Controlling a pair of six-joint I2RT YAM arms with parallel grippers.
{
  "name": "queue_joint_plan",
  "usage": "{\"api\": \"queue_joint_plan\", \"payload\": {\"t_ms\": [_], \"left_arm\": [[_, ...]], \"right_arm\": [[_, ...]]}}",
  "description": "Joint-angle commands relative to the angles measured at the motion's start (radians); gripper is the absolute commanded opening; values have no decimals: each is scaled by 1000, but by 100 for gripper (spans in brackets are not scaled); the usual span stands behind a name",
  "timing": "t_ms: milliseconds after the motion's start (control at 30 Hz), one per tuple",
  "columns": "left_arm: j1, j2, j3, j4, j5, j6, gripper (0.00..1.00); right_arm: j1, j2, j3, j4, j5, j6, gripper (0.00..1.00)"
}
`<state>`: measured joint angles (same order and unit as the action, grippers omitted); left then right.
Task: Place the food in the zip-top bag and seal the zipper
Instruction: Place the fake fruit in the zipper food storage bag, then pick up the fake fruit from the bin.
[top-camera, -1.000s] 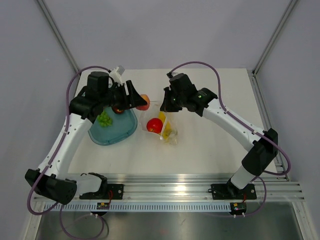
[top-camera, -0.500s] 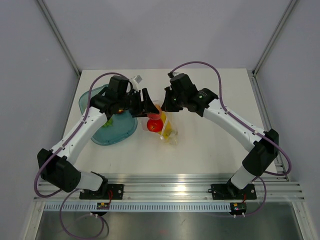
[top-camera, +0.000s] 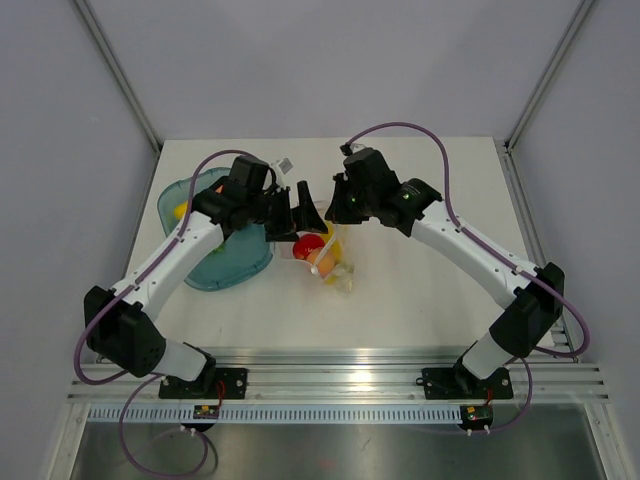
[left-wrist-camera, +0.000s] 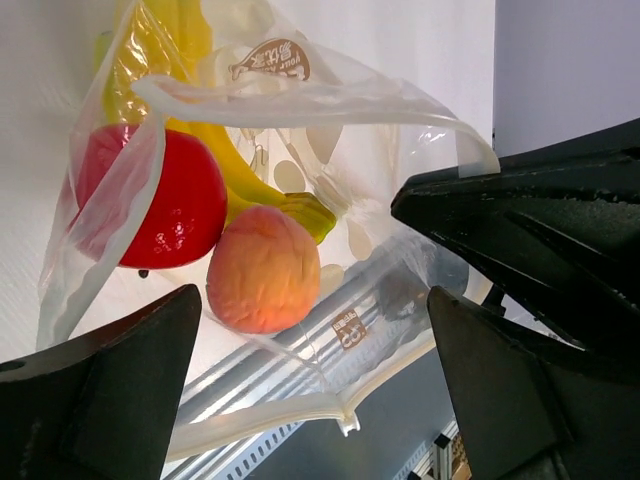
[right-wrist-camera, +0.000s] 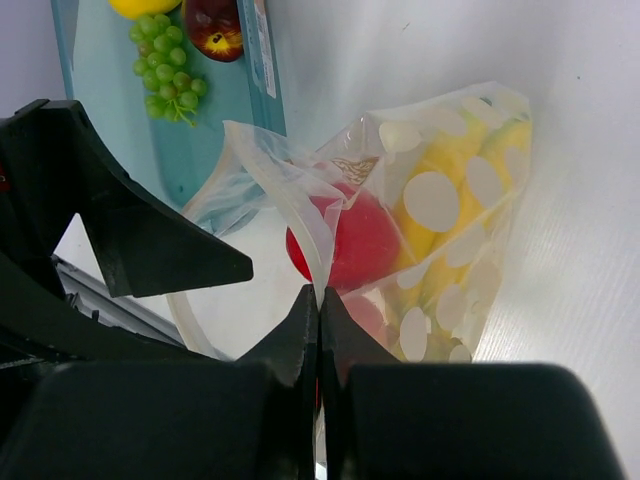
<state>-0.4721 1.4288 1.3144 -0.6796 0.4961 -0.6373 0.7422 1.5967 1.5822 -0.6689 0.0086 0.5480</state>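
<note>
The green grapes (right-wrist-camera: 165, 60) should next be gripped by my left gripper across their stem end (right-wrist-camera: 183, 102), so that their other end stays free to enter the bag's opening.
The clear zip-top bag (top-camera: 335, 262) lies mid-table with its mouth held open. Inside are the red apple (left-wrist-camera: 160, 205), the yellow banana bunch (left-wrist-camera: 185, 60) and the orange-pink peach (left-wrist-camera: 265, 270), which rests free just inside the mouth. My left gripper (left-wrist-camera: 315, 395) is open and empty right above the mouth; it also shows in the top view (top-camera: 303, 208). My right gripper (right-wrist-camera: 319, 297) is shut on the bag's upper rim with the zipper strip (left-wrist-camera: 300, 95) and lifts it. Green grapes (right-wrist-camera: 165, 60), the dark plum (right-wrist-camera: 212, 25) and the yellow mango (right-wrist-camera: 140, 5) lie in the tray.
The teal tray (top-camera: 240, 262) sits just left of the bag, partly under my left arm. The two grippers are close together over the bag, almost touching. The table's rear and right side stretch beyond the right arm.
My left gripper carried the peach from over the tray rightward to the bag's mouth and opened; the peach now lies in the bag. My right gripper kept holding the rim.
</note>
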Motion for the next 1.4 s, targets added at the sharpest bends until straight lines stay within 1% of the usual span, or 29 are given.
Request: {"api": "queue_joint_plan", "payload": {"t_ms": [0, 67, 100, 200, 233, 300, 333, 367, 433, 467, 567, 633, 667, 733, 800, 867, 900, 933, 967, 1033, 1133, 1167, 1267, 1367], "left_arm": [[-3, -63, 26, -10, -39, 33, 95], [-2, -85, 54, -43, -73, 63, 89], [0, -93, 66, -81, -105, 74, 88], [52, -129, 80, -129, -119, 103, 84], [105, -148, 74, -132, -116, 108, 84], [174, -165, 42, -136, -99, 110, 83], [243, -175, 33, -141, -103, 113, 82], [271, -177, 25, -159, -120, 114, 82], [338, -177, 14, -182, -233, 129, 83], [357, -171, 6, -207, -322, 134, 84], [429, -159, -20, -221, -453, 134, 84], [472, -154, -66, -210, -493, 120, 83], [499, -148, -90, -181, -537, 113, 82], [548, -130, -147, -138, -544, 87, 82], [567, -81, -171, -100, -534, 71, 83], [576, -27, -181, -40, -538, 57, 89], [582, 28, -176, -20, -541, 45, 90], [581, 50, -173, 0, -557, 39, 91], [583, 68, -173, 56, -580, 36, 93], [583, 148, -155, 84, -608, 28, 93], [587, 257, -87, 75, -668, 24, 93], [587, 271, -80, 81, -695, 24, 93], [590, 306, -92, 132, -718, 18, 93], [592, 375, -84, 140, -725, 13, 91]], "right_arm": [[11, -41, 10, 42, 30, 9, 0], [11, -41, 9, 40, 34, 7, 0], [11, -41, 9, 38, 34, 6, 0], [11, -46, 6, 34, 31, 6, 0], [11, -46, 4, 34, 31, 4, 0], [11, -57, -5, 34, 33, 4, 0], [11, -60, -8, 34, 33, 4, 0], [11, -66, -11, 32, 31, 4, 0], [11, -70, -17, 34, 31, 4, 0], [11, -75, -24, 37, 27, 4, 0], [11, -76, -28, 41, 16, 1, 0], [11, -76, -28, 45, 7, -2, 0], [11, -75, -30, 49, 2, -8, 0], [11, -73, -28, 49, -4, -16, 0], [11, -72, -31, 52, -4, -19, 0], [11, -75, -33, 58, -33, -20, 0], [11, -73, -34, 58, -36, -22, 0], [11, -73, -34, 57, -42, -25, 0], [11, -73, -33, 55, -44, -25, 0], [11, -76, -33, 52, -45, -25, 0], [11, -77, -34, 55, -47, -20, 0], [11, -76, -33, 55, -48, -17, 0], [11, -58, -34, 55, -55, -19, 0], [11, -38, -25, 51, -62, -20, 0]]}}
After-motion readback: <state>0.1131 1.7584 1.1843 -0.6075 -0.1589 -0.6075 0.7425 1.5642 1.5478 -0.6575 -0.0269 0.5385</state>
